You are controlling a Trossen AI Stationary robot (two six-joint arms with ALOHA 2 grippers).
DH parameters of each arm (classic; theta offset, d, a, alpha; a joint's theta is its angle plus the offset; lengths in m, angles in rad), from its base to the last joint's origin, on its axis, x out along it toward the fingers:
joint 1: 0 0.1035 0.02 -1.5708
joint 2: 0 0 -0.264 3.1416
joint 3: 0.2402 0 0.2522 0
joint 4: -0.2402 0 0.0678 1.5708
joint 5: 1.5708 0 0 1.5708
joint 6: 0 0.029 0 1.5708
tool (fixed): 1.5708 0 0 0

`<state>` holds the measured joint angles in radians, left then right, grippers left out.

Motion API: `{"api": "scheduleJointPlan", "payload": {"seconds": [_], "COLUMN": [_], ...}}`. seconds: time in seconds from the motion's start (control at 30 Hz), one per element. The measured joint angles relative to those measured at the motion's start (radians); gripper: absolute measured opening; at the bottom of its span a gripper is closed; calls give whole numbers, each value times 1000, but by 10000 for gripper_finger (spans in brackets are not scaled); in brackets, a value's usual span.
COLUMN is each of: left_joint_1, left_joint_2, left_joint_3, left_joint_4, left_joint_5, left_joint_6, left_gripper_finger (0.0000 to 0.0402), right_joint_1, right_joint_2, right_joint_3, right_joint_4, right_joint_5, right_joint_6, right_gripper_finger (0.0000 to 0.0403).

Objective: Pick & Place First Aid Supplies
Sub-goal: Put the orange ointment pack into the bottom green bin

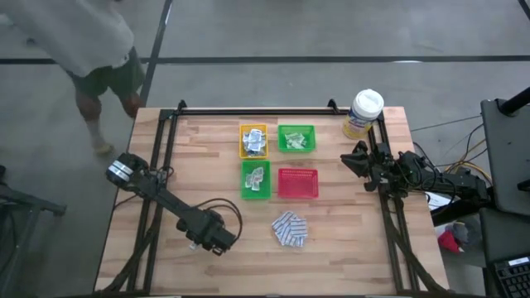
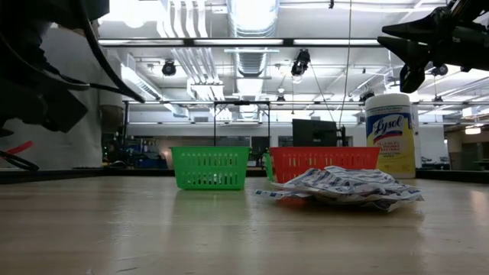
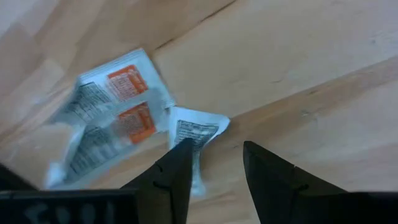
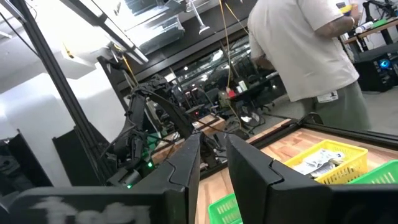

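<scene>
My left gripper closes on the small white sachet next, since the sachet has its folded side (image 3: 204, 143) between my fingers at the wood.
My left gripper (image 1: 214, 240) (image 3: 216, 149) points down over the table's near left part, open. Just under it lie white sachets with orange marks (image 3: 115, 115) and a small white sachet (image 3: 198, 129), flat on the wood; one finger (image 3: 177, 171) stands over the small sachet's edge. A pile of blue-and-white pads (image 1: 290, 230) (image 2: 344, 186) lies near the table's middle front. My right gripper (image 1: 354, 161) (image 4: 213, 140) waits above the table's right side, open with a narrow gap and nothing in it. My left gripper comes at the small white sachet from above, one finger over the sachet's edge (image 3: 194, 149) and the other over bare wood. Whether that finger touches the sachet I cannot tell.
A yellow tray (image 1: 253, 141) and two green trays (image 1: 296, 138) (image 1: 256, 180) hold packets; a red tray (image 1: 298, 183) stands beside them. A yellow canister (image 1: 364, 113) is at the far right. A person (image 1: 91, 41) stands beyond the far left corner.
</scene>
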<state>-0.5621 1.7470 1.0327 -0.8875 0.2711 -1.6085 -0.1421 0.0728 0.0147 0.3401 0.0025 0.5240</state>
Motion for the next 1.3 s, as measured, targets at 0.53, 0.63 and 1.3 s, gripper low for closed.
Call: {"api": "scheduleJointPlan", "payload": {"seconds": [0.53, 0.63, 1.3], "left_joint_1": [1, 1, 0], "left_joint_2": [-3, -3, -126], "left_joint_3": [-29, -29, 1], "left_joint_4": [66, 66, 48], "left_joint_5": [10, 8, -7], "left_joint_6": [0, 0, 24], "left_gripper_finger": [83, 52, 1], "right_joint_1": [0, 0, 0], "right_joint_2": [0, 0, 0], "right_joint_3": [0, 0, 0], "right_joint_4": [0, 0, 0], "right_joint_5": [0, 0, 1], "right_joint_6": [0, 0, -1], "right_gripper_finger": [68, 71, 68]}}
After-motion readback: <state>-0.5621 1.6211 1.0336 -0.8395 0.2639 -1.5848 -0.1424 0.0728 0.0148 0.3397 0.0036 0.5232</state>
